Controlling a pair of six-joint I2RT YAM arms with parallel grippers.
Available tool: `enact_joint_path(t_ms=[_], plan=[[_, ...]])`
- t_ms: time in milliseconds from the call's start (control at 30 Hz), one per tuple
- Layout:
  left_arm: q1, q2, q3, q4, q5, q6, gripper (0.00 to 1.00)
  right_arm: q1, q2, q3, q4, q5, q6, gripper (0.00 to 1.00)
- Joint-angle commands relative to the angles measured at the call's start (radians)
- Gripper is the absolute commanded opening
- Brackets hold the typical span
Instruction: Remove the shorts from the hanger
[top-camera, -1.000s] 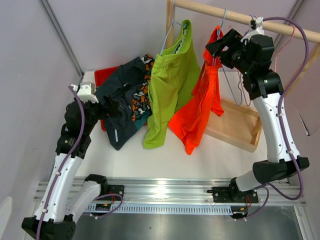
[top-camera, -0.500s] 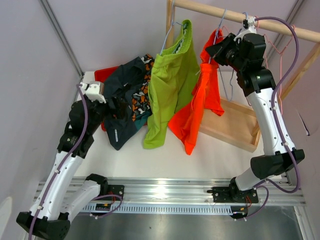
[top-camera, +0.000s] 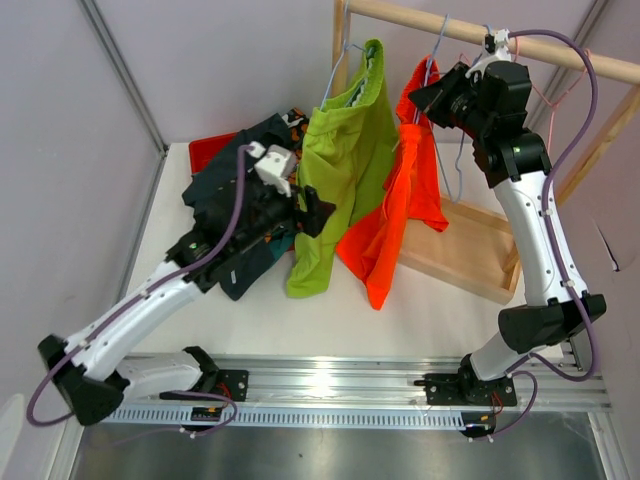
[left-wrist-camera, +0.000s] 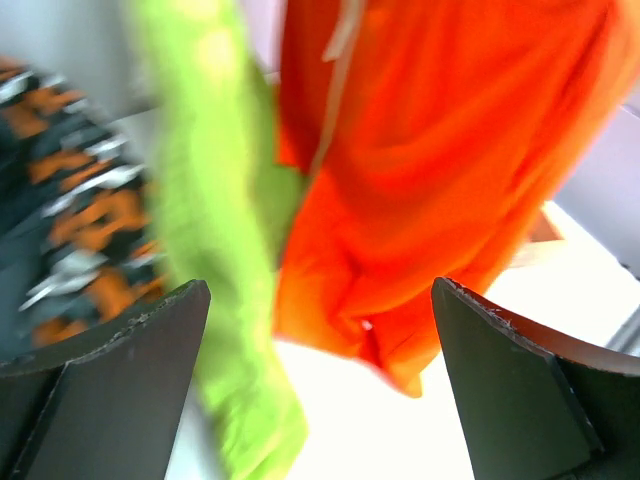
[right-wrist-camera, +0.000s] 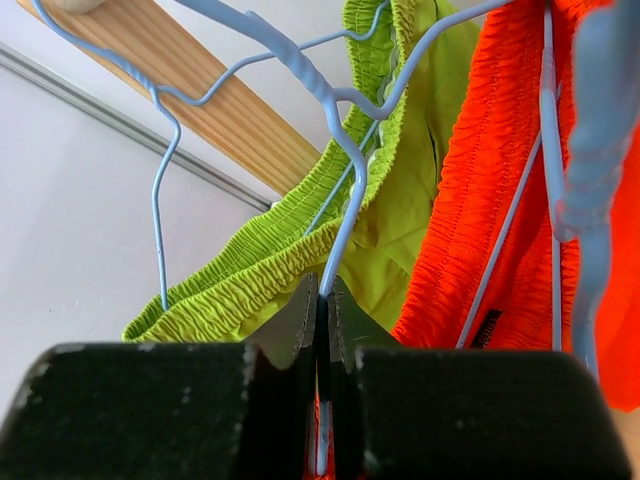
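Observation:
The left gripper grabs the bright orange shorts by the hanging leg fabric (top-camera: 382, 236) (left-wrist-camera: 378, 248) next, leaving the waistband free to slide off the hanger.
Lime green shorts (top-camera: 345, 165) and bright orange shorts (top-camera: 405, 215) hang on blue wire hangers from the wooden rail (top-camera: 450, 30). My right gripper (top-camera: 428, 97) is up at the orange pair's hanger. In the right wrist view its jaws (right-wrist-camera: 322, 292) are shut on the blue hanger wire (right-wrist-camera: 345, 190), with the lime waistband (right-wrist-camera: 260, 270) left and the orange waistband (right-wrist-camera: 500, 180) right. My left gripper (top-camera: 316, 213) is open beside the lime shorts' lower half. Between its fingers (left-wrist-camera: 320, 285) I see lime fabric (left-wrist-camera: 215, 230) and orange fabric (left-wrist-camera: 440, 170), nothing held.
Navy, camouflage and teal shorts lie piled (top-camera: 240, 190) on a red tray (top-camera: 205, 150) at the back left. A shallow wooden box (top-camera: 470, 260) sits under the rail at the right. An upright rail post (top-camera: 340, 40) stands behind the lime shorts.
My right gripper has shut on the hanger wire. My left arm has swung from the pile at the left across to the lime shorts, still open.

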Motion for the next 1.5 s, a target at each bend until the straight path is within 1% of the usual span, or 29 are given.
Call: enact_joint_path(t_ms=[0,33,100,133,300,533,567,633,667,700,733,767,800,833,967,1100,1233,1267,1300,1400,1467], plan=[[-0.079,0.118,0.087,0.16,0.067,-0.002,0.99,-0.003,0.001,0.067,0.065,-0.006,-0.003,0.0],[-0.111,0.145,0.107,0.184,0.072,0.013,0.99,-0.002,0.001,0.065,0.065,-0.003,-0.003,0.0],[-0.128,0.234,0.173,0.204,0.09,0.018,0.99,-0.004,-0.005,0.064,0.068,-0.003,0.0,0.0],[-0.14,0.263,0.185,0.242,0.116,0.019,0.99,-0.005,-0.01,0.064,0.075,0.0,0.001,0.0],[-0.16,0.423,0.303,0.296,0.147,0.006,0.99,-0.005,-0.019,0.076,0.085,-0.012,0.007,0.0],[-0.179,0.52,0.379,0.342,0.155,-0.017,0.99,-0.007,-0.022,0.102,0.078,-0.03,0.013,0.0],[-0.182,0.526,0.379,0.347,0.145,-0.019,0.92,-0.01,-0.025,0.102,0.08,-0.032,0.015,0.0],[-0.183,0.546,0.379,0.37,0.141,-0.027,0.84,-0.013,-0.033,0.1,0.08,-0.039,0.021,0.0],[-0.183,0.55,0.38,0.373,0.136,-0.031,0.73,-0.014,-0.034,0.094,0.08,-0.042,0.023,0.0],[-0.185,0.555,0.389,0.378,0.136,-0.036,0.59,-0.016,-0.037,0.09,0.085,-0.044,0.027,0.0],[-0.186,0.56,0.389,0.375,0.133,-0.039,0.32,-0.019,-0.042,0.085,0.088,-0.047,0.029,0.0],[-0.188,0.561,0.391,0.373,0.127,-0.04,0.19,-0.019,-0.044,0.082,0.091,-0.047,0.029,0.0],[-0.195,0.56,0.389,0.365,0.112,-0.04,0.08,-0.023,-0.044,0.077,0.092,-0.05,0.032,0.0],[-0.198,0.555,0.386,0.359,0.106,-0.04,0.0,-0.025,-0.045,0.077,0.092,-0.05,0.032,0.0],[-0.232,0.5,0.316,0.361,0.052,-0.028,0.0,-0.039,-0.044,0.076,0.091,-0.055,0.033,0.0],[-0.306,0.379,0.154,0.411,-0.026,-0.028,0.0,-0.054,-0.042,0.076,0.092,-0.056,0.039,0.0],[-0.387,0.296,-0.015,0.44,-0.097,-0.027,0.0,-0.069,-0.039,0.079,0.092,-0.061,0.044,0.0],[-0.401,0.287,-0.034,0.442,-0.124,-0.025,0.0,-0.073,-0.037,0.077,0.094,-0.062,0.044,0.0],[-0.425,0.279,-0.089,0.45,-0.135,-0.031,0.0,-0.074,-0.037,0.077,0.094,-0.064,0.044,0.0],[-0.447,0.274,-0.159,0.474,-0.14,-0.063,0.0,-0.08,-0.044,0.064,0.101,-0.064,0.047,0.0],[-0.464,0.279,-0.18,0.497,-0.141,-0.066,0.0,-0.082,-0.047,0.056,0.104,-0.062,0.049,0.0]])
